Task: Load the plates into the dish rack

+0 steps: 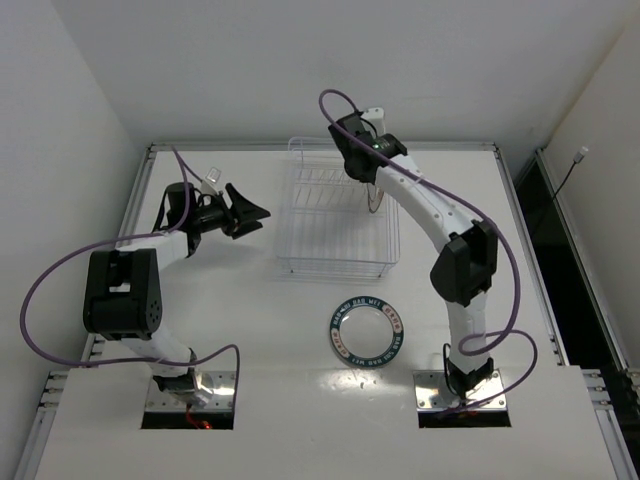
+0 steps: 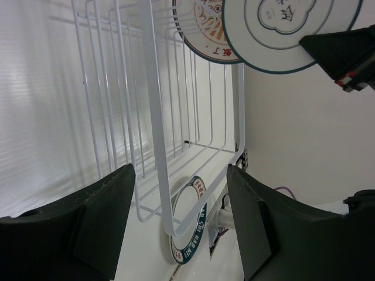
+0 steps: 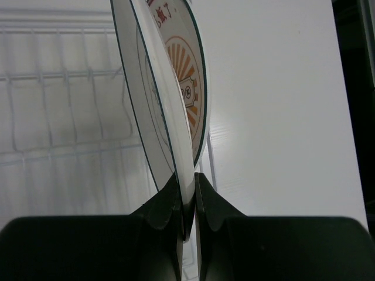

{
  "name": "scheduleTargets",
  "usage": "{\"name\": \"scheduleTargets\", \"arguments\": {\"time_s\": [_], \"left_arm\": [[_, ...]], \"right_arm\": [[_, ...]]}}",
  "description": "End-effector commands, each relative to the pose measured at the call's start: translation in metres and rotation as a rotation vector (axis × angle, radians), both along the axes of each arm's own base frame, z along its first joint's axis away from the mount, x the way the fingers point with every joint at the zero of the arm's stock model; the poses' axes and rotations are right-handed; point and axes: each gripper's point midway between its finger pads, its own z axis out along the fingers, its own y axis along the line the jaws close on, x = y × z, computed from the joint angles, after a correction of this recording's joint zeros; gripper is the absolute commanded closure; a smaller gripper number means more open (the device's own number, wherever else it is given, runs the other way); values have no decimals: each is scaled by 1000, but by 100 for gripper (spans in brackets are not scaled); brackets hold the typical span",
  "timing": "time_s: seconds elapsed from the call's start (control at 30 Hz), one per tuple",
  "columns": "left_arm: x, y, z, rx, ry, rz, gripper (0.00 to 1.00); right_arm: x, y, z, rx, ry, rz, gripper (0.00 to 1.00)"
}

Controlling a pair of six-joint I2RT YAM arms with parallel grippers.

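Observation:
The white plate (image 3: 153,99) hangs tilted above the wires and overlaps the orange-striped plate. My right gripper should keep holding it and move it about 6 cm down and about 2 cm outward before letting go, as it would fall against that plate if released now.
The dish rack (image 1: 338,270) of thin white wire stands at the table's middle back. My right gripper (image 1: 368,185) hangs over its right side, shut on the rim of a white plate (image 3: 153,99) with thin dark rings, held on edge. Close behind it an orange-striped plate (image 3: 188,82) stands upright in the rack (image 3: 58,111). The left wrist view shows both plates, ringed (image 2: 287,29) in front of striped (image 2: 202,35). A plate with a dark lettered rim (image 1: 366,331) lies flat in front of the rack. My left gripper (image 1: 255,222) is open, empty, left of the rack (image 2: 153,117).
The right arm's elbow (image 1: 465,260) rises over the table right of the rack. Purple cables (image 1: 40,290) loop beside both arms. White walls close the back and left. The table's right edge (image 1: 530,260) drops into a dark gap.

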Motion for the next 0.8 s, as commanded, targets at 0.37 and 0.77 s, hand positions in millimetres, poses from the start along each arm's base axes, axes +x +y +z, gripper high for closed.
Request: {"name": "scheduleTargets", "arguments": {"time_s": [0.37,0.77], "left_arm": [[7,-2,4,7,-37,-20,39],[8,-1,0,18,-30,-25,39]], "right_arm": [[29,0,-27,-29,-28,-48,100],[22,1,-25,82,-12,30,71]]}}
